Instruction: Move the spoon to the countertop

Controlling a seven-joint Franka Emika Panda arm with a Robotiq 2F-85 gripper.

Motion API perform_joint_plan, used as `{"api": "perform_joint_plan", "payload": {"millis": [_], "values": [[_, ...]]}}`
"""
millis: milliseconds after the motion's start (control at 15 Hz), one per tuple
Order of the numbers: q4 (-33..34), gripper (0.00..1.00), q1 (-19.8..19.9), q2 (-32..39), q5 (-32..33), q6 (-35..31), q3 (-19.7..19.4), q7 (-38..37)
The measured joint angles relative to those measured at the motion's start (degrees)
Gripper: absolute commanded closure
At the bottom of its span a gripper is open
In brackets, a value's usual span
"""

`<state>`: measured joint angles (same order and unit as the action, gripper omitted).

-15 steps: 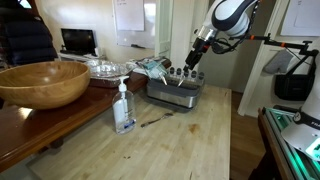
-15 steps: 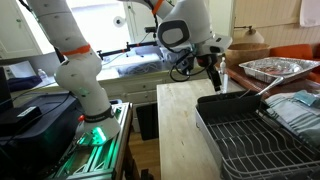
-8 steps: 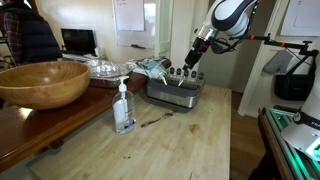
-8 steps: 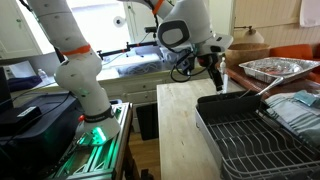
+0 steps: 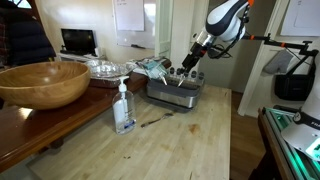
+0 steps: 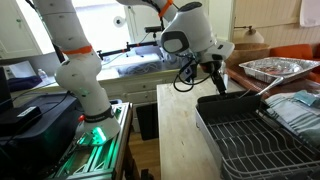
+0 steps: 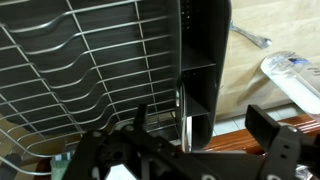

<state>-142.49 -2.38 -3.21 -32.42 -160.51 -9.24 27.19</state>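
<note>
My fingers are still just above the spoon's handle (image 7: 186,128) between them in the wrist view, so it is too early to close. My gripper comes down next.
The spoon (image 7: 181,112) is a slim grey metal strip standing upright in the dark utensil holder (image 7: 203,60) at the end of the dish rack (image 7: 80,70). My gripper (image 7: 200,118) is open, with one finger on each side of the holder and the spoon's handle between them. In both exterior views the gripper (image 5: 190,63) (image 6: 218,80) hangs just over the rack's end (image 5: 176,90) (image 6: 250,130). The pale plank countertop (image 5: 200,140) (image 6: 178,130) (image 7: 275,22) lies beside the rack.
A clear pump bottle (image 5: 124,108) (image 7: 295,75) stands on the countertop, with a thin silver utensil (image 5: 155,120) (image 7: 250,37) lying near it. A large wooden bowl (image 5: 40,82) and foil trays (image 5: 105,66) sit on the darker reddish-brown top (image 5: 25,125).
My gripper has come down a little and closer to the utensil holder at the end of the rack. Nothing else has moved.
</note>
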Motion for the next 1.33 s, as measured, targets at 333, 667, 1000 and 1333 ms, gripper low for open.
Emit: {"api": "perform_joint_plan", "payload": {"millis": [333, 667, 1000, 1333], "values": [[1.35, 0.00, -0.51, 3.11, -6.73, -0.14, 0.32, 6.20], [2.90, 0.36, -0.52, 5.66, -11.15, -0.16, 0.68, 11.14], [3.95, 0.76, -0.52, 7.09, -14.07, -0.16, 1.01, 14.48], [4.62, 1.00, -0.51, 7.80, -15.83, -0.16, 1.06, 16.68]]}}
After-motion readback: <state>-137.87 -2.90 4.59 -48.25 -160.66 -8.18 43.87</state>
